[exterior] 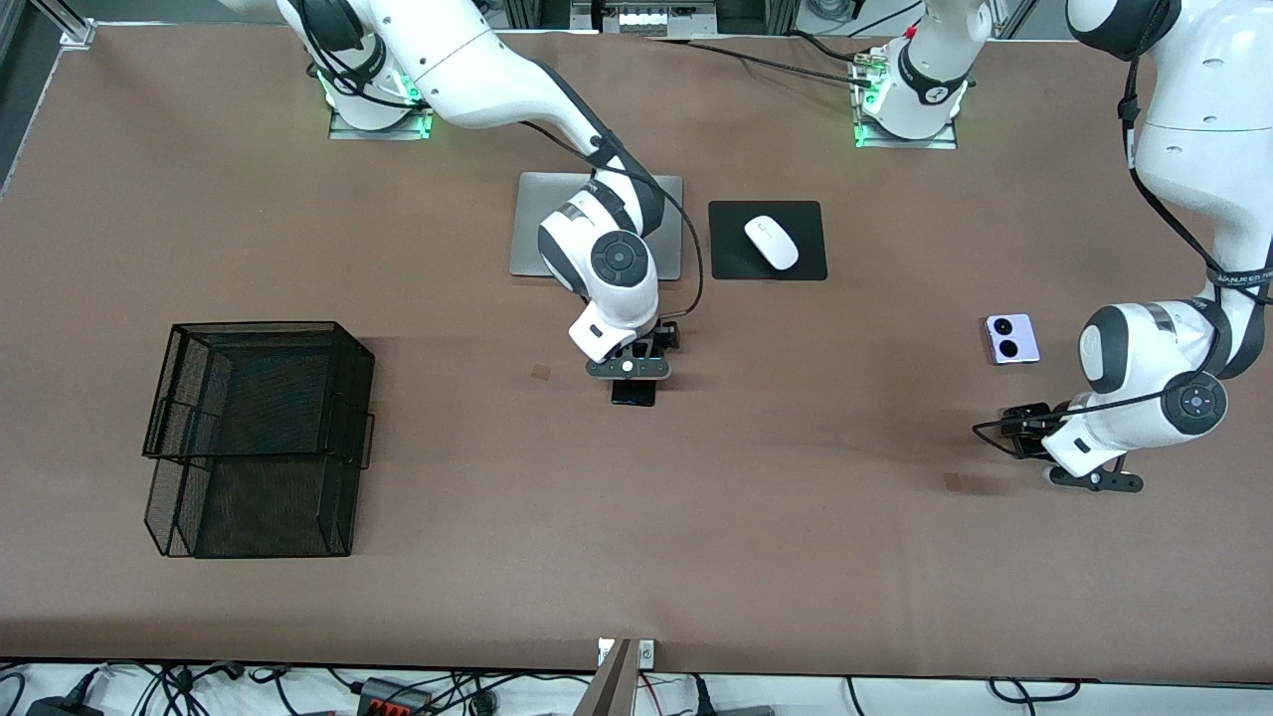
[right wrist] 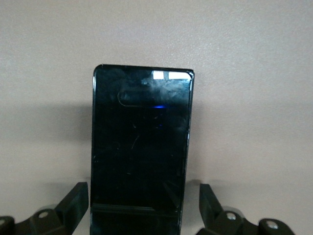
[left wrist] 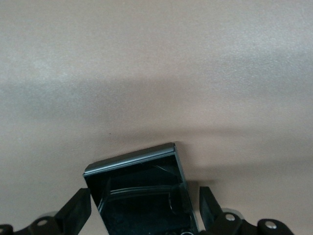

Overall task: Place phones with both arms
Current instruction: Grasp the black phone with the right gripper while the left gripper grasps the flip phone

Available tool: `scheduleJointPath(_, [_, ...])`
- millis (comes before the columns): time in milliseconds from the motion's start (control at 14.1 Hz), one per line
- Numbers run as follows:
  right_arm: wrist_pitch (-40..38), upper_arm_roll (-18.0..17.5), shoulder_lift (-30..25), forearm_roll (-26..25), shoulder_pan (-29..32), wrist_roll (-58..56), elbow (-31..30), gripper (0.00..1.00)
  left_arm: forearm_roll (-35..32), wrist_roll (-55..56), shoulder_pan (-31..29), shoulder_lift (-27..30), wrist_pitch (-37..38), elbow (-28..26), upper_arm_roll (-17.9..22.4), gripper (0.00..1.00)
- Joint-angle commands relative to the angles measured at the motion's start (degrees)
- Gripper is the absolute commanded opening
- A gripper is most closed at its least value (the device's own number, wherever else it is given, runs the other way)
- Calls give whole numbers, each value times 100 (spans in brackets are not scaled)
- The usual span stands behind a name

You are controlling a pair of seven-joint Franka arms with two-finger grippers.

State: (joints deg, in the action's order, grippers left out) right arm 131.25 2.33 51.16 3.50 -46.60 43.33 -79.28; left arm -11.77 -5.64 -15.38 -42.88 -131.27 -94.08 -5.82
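The long slim black phone [exterior: 634, 394] will be grabbed next by its long side edges with my right gripper, so that I can place it in the wire-mesh basket stack [exterior: 261, 440].
The long slim black phone [exterior: 634, 394] lies flat near the table's middle. My right gripper [exterior: 633, 380] is low over it and open. In the right wrist view its fingers [right wrist: 74, 203] stand on either side of the phone [right wrist: 141, 147] with gaps. The small black flip phone [left wrist: 139, 193] lies between the fingers [left wrist: 209, 205] of my open left gripper [left wrist: 143, 196]. In the front view the left gripper [exterior: 1006, 426] hides this phone, toward the left arm's end of the table. The lavender flip phone [exterior: 1012, 338] with two black circles lies farther from the front camera than the left gripper.
A black wire-mesh basket stack [exterior: 259, 428] stands toward the right arm's end. A silver laptop [exterior: 537, 224] lies closed under the right arm. Beside it a white mouse [exterior: 771, 242] sits on a black pad [exterior: 806, 264].
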Motion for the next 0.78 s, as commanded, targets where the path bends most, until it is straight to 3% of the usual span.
scheduleJointPath(0, [-135,48,8,-69,-68,158,88,100,-150,580,-35,130,-30,-198,-16,92])
scheduleJointPath(709, [-73,13,87,-16,-59,449,88,100,-352,1723,9,86,49,-137,90,91])
